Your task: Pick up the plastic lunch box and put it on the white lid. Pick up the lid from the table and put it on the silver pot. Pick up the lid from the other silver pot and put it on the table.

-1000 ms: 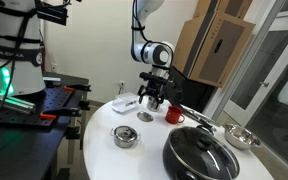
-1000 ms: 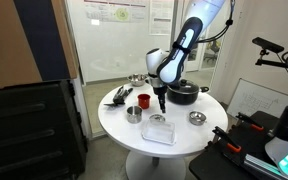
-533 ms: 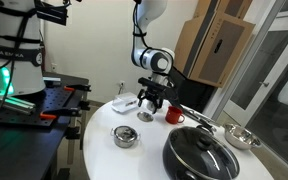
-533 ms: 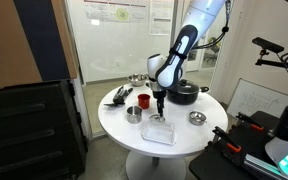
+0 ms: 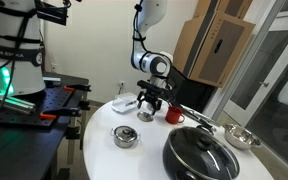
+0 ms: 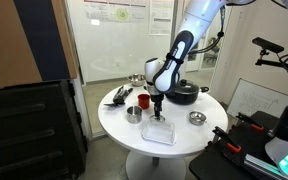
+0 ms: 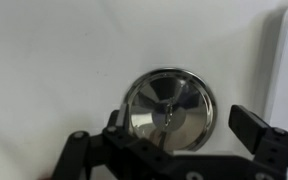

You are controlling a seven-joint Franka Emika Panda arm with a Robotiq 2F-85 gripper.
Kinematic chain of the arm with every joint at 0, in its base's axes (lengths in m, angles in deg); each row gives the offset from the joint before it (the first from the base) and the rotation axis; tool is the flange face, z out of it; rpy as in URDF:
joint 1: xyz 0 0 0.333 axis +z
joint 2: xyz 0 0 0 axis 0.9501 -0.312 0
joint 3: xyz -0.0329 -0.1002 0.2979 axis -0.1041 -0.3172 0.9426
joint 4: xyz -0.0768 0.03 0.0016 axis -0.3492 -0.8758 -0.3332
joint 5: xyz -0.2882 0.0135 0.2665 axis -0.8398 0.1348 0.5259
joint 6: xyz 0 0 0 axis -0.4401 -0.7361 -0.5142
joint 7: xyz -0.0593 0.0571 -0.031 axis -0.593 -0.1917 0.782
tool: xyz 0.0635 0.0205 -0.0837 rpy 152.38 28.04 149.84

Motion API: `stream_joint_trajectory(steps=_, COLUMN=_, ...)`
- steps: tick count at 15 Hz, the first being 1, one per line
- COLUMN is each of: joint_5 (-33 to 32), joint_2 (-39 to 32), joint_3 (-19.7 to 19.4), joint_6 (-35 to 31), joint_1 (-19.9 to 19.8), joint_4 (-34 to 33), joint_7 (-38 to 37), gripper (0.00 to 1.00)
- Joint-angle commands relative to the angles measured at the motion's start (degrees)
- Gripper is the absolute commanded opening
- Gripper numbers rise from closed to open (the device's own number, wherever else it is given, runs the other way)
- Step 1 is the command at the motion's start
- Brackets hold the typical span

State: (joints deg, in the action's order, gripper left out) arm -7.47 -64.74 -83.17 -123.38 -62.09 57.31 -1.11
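Next, my gripper grabs the silver lid point(image 5: 146, 116) by its central handle, keeping it flat with its rim free, to put it on the silver pot.
My gripper point(image 5: 151, 101) point(image 6: 156, 102) hangs open just above a small round silver lid point(image 5: 146, 116) that lies flat on the white table point(image 5: 99, 150). In the wrist view the lid point(image 7: 167, 106) lies between my two open fingers point(image 7: 182, 130), which hold nothing. The clear plastic lunch box point(image 6: 160, 131) lies on the table beside the lid, and it also shows in an exterior view point(image 5: 124, 103). A small silver pot point(image 5: 125, 136) point(image 6: 196, 118) stands apart from me. Another silver pot point(image 6: 133, 114) stands near a red cup. I cannot make out a white lid.
A red cup point(image 5: 174, 115) point(image 6: 144, 100) stands close to my gripper. A large black pot with a lid point(image 5: 199, 155) point(image 6: 184, 93) and a silver bowl point(image 5: 242, 137) sit on the table. Utensils point(image 6: 119, 95) lie at the table's edge.
My gripper has come down a little toward the small silver lid and is still open. Nothing on the table has moved.
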Motion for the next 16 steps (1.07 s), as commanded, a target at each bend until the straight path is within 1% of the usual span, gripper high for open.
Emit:
stream_joint_trajectory(steps=1, joint_5=2.0, joint_2=-1.7, joint_3=-0.1, joint_6=-0.6, joint_1=0.1, joint_4=-1.9, joint_7=-2.3, gripper=1.00)
stream_joint_trajectory(steps=12, joint_5=4.0, joint_2=-2.2, joint_3=-1.1, joint_6=-1.4, joint_1=0.2, joint_4=-1.9, joint_7=-6.7, gripper=1.00)
stream_joint_trajectory(steps=14, joint_5=4.0, joint_2=-2.0, joint_3=-1.3, joint_6=-1.5, joint_1=0.3, joint_4=-1.5, joint_7=-7.1, gripper=0.97)
stream_joint_trajectory(steps=16, joint_5=3.9, joint_2=-2.2, joint_3=-1.6, joint_6=-1.4, joint_1=0.4, joint_4=-1.6, joint_7=-7.7, gripper=0.97)
